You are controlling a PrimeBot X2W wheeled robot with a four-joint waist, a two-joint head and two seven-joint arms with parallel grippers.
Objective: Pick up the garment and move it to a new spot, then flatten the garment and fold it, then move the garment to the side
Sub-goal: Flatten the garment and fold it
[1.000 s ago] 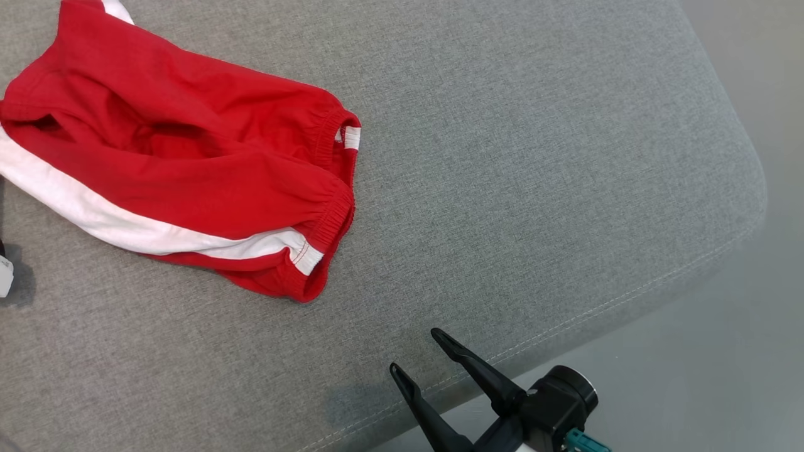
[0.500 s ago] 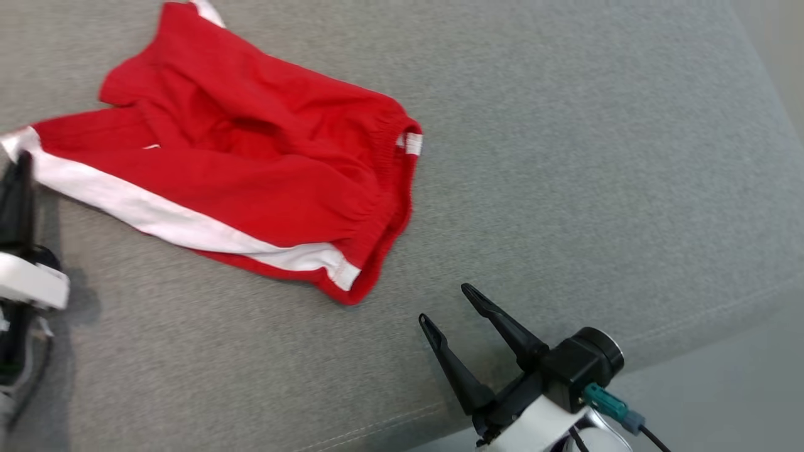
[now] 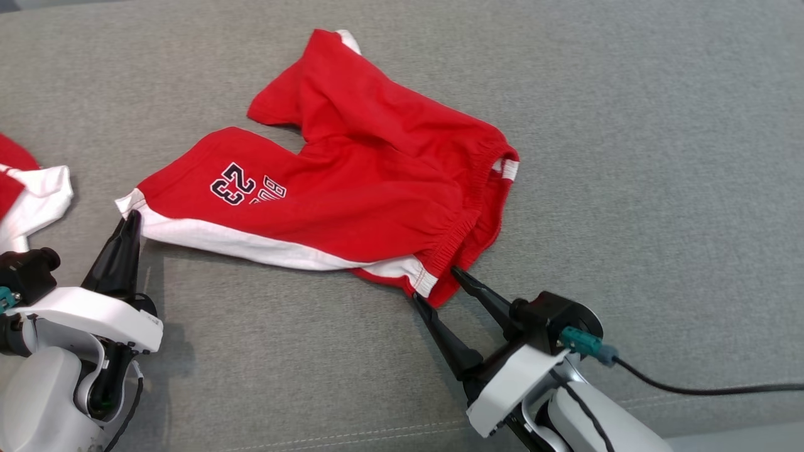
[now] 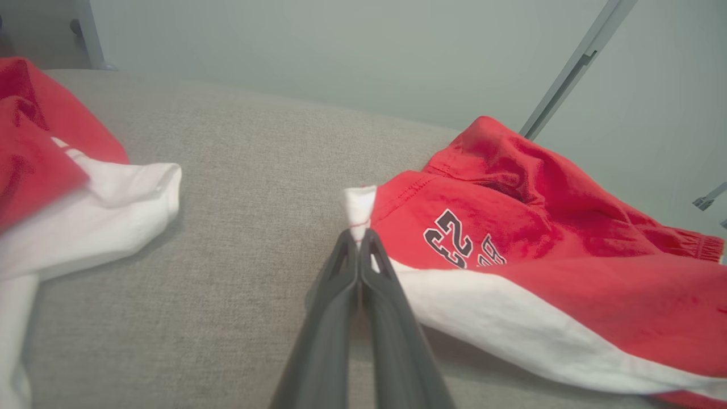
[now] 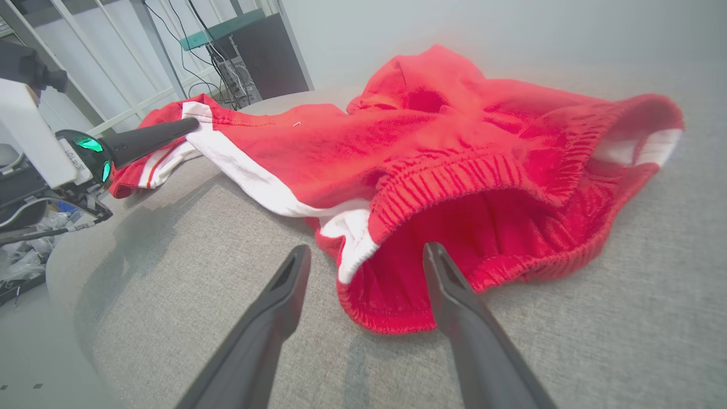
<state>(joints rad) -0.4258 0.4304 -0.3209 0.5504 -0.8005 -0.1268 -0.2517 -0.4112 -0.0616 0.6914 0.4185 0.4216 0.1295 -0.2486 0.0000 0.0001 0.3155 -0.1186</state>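
The shorts lie slack on the surface. My right gripper grabs the white-trimmed waistband corner (image 3: 424, 283) next, where the waistband's elastic edge (image 3: 450, 240) stands up.
The garment (image 3: 352, 188) is a pair of red shorts with a white side stripe and a dark "23", lying crumpled on the grey upholstered surface (image 3: 628, 157). My left gripper (image 3: 133, 216) is shut on the white corner of the leg hem, and the left wrist view shows that corner of the garment (image 4: 539, 250) pinched between the left gripper's (image 4: 359, 234) tips. My right gripper (image 3: 434, 284) stands open at the near waistband corner. In the right wrist view the garment's (image 5: 443, 142) elastic waistband edge lies between the right gripper's (image 5: 368, 250) spread fingers.
Another red and white piece of clothing (image 3: 25, 188) lies at the far left, also seen in the left wrist view as cloth (image 4: 85, 204). A black cable (image 3: 691, 386) trails from my right wrist. The surface's stitched front edge (image 3: 352, 436) runs along the bottom.
The head camera has swung, so the whole picture shifted. My left gripper has closed on the hem corner. My right gripper has come up to the waistband and stays open.
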